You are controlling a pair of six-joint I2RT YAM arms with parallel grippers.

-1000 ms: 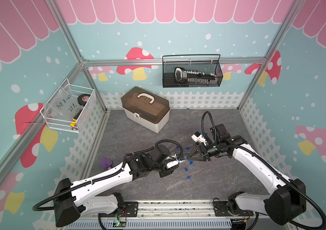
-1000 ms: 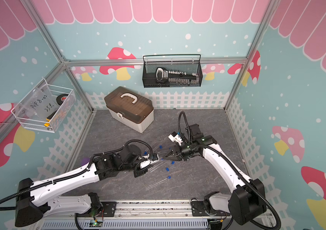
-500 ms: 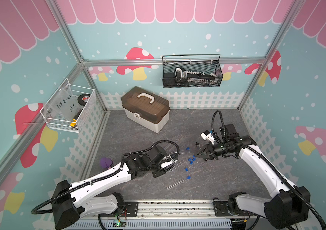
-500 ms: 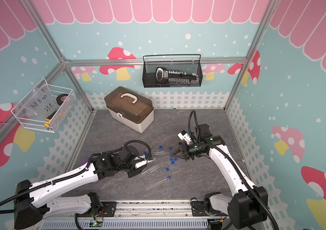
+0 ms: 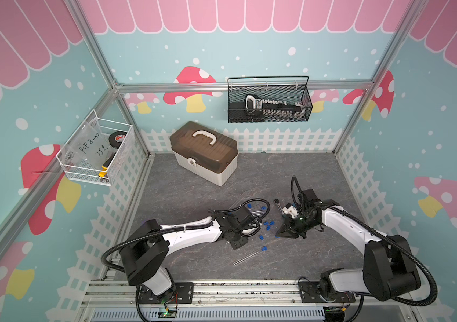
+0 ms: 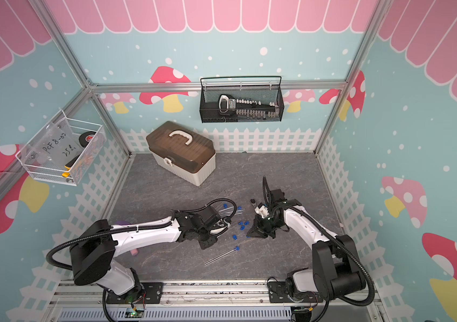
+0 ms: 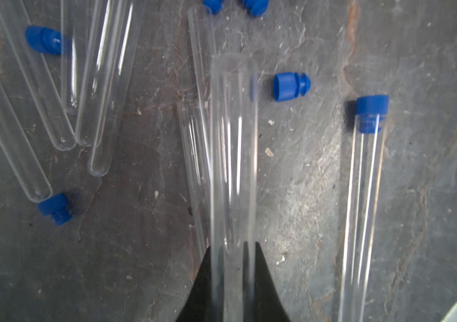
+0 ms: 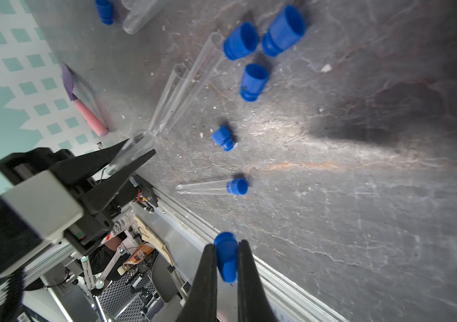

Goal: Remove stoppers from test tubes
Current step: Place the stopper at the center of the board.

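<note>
The blue stopper would come down onto empty grey tabletop if I opened now. I should lower my right gripper about 6 cm and move it about 4 cm outward first, before the gripper opens.
My left gripper (image 7: 233, 246) is shut on a clear, open-mouthed test tube (image 7: 233, 145) held just above the grey floor; it also shows in the right wrist view (image 8: 140, 147). My right gripper (image 8: 226, 245) is shut on a blue stopper (image 8: 226, 258) and stands a short way right of the left one (image 5: 277, 235). Several loose stoppers (image 5: 268, 224) lie between the arms. One tube (image 5: 248, 255) near the front edge still carries its stopper (image 5: 263, 248). Several bare test tubes (image 7: 101, 111) lie beside the held one.
A brown-lidded toolbox (image 5: 203, 152) stands at the back left. A black mesh basket (image 5: 269, 103) hangs on the back wall, and a white wire basket (image 5: 96, 153) on the left wall. A ratchet wrench (image 5: 277, 202) lies behind my right wrist. A pink-handled trowel (image 8: 90, 117) lies by the left fence.
The grippers were close together a second ago. My right gripper has drawn right and toward the front with the stopper. The left one has moved slightly right with the tube.
</note>
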